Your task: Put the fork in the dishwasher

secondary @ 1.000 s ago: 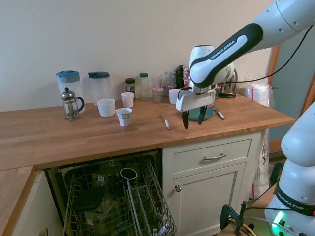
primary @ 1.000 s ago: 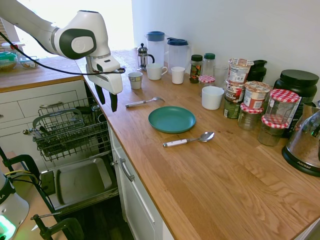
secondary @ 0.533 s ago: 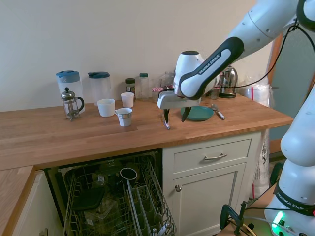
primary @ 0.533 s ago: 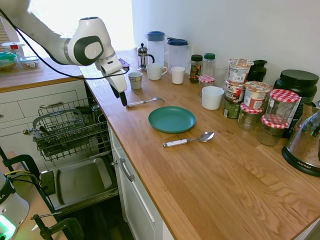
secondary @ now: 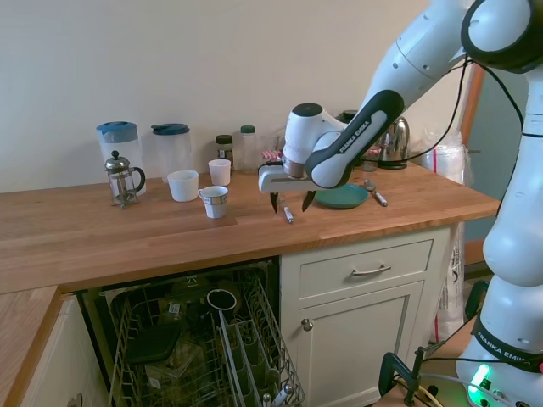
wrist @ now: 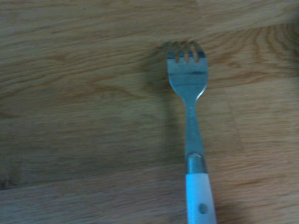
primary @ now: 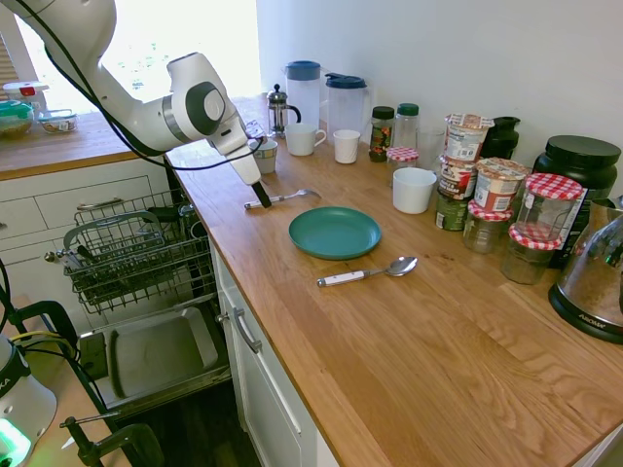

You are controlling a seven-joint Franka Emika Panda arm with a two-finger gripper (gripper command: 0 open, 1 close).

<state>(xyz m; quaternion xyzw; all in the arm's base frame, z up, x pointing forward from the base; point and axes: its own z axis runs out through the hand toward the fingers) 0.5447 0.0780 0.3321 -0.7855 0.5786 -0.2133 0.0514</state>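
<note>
Next, my gripper needs to grab the fork by its white handle to put the fork in the dishwasher, as its metal tines lie bare on the counter.
The fork lies flat on the wooden counter just behind the teal plate. Close up, the fork shows metal tines and neck with a white handle end. My gripper is down at that handle end. In the second exterior view the gripper stands open, one finger on each side of the fork, not closed on it. The dishwasher is open below the counter's left end, its rack pulled out and its door dropped flat. The dishwasher rack holds some dark items.
A white-handled spoon lies in front of the plate. A small patterned cup stands right behind my gripper. A French press, two jugs, mugs and several jars line the back wall. White drawers sit beside the dishwasher.
My arm has swung from the counter's front edge over to the fork and come down at its handle. The gripper has stayed open; the fork has not moved.
</note>
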